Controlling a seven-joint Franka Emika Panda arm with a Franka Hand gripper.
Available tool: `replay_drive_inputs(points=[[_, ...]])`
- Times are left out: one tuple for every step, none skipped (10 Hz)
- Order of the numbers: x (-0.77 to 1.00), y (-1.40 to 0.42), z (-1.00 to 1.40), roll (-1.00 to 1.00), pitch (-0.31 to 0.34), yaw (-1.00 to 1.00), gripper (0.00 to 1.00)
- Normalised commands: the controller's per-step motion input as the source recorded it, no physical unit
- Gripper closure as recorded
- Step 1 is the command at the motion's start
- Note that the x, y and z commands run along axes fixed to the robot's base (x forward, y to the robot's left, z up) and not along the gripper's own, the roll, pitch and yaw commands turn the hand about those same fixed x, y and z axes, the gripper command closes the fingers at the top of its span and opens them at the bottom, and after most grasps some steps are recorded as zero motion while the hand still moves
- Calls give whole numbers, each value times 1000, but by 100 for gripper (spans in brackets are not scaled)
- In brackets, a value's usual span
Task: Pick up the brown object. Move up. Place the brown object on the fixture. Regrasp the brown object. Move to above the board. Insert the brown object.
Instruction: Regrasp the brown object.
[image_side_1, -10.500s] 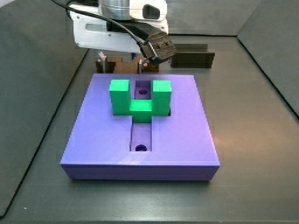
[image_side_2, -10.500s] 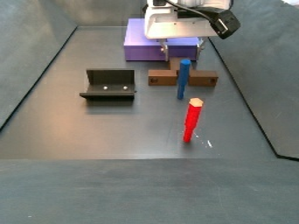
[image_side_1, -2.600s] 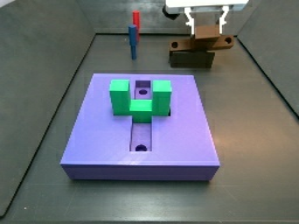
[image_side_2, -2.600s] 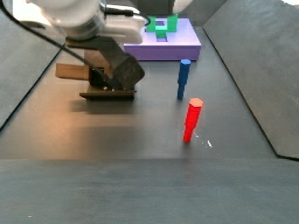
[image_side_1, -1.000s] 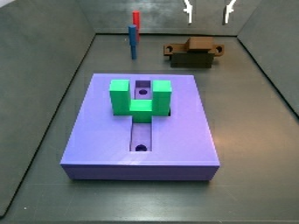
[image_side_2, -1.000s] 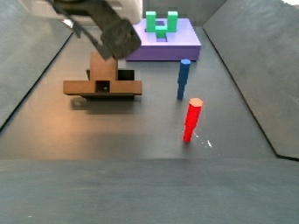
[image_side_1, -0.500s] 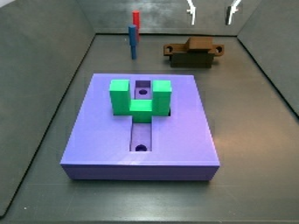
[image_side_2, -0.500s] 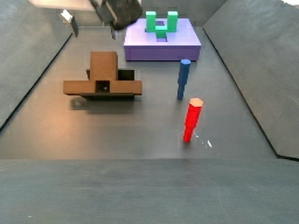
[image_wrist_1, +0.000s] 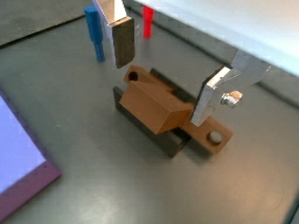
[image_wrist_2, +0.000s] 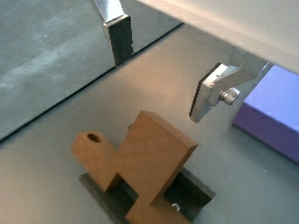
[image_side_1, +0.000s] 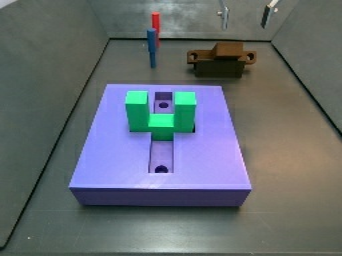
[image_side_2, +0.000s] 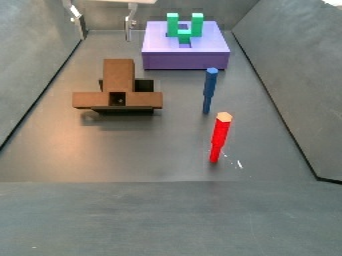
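My gripper will grab the brown object next by its raised middle block (image_wrist_1: 158, 103), because that block has two flat sides facing each other, while the ends with holes lie low along the fixture (image_wrist_1: 176, 147).
The brown object (image_wrist_1: 158, 105) rests across the dark fixture (image_wrist_1: 176, 147), with a round hole near one end. In both wrist views my gripper (image_wrist_1: 163, 66) hangs open above it, its silver fingers wide apart and touching nothing. The brown object (image_side_2: 118, 75) sits on the fixture (image_side_2: 131, 110) left of the posts. Only the fingertips of the gripper (image_side_1: 247, 12) show at the top edge, well above the brown object (image_side_1: 225, 54). The lavender board (image_side_1: 167, 150) carries a green U-shaped block (image_side_1: 160, 112) over its groove.
A blue post (image_side_2: 209, 90) and a red post (image_side_2: 219, 137) stand upright on the floor between the fixture and the right wall. The board (image_side_2: 187, 50) lies at the far end there. Sloping grey walls enclose the floor.
My gripper has risen straight up from the fixture, still open. The brown object stays on the fixture, where it was let go earlier.
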Motion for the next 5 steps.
replay_drive_inputs(points=[[0,-157,40,1000,-103,186,0],[0,-157,40,1000,-100,183,0],[0,-154,37,1000,-100,183,0],[0,-154,37,1000,-109,183,0],[0,-177,49,1000,-131,140,0]])
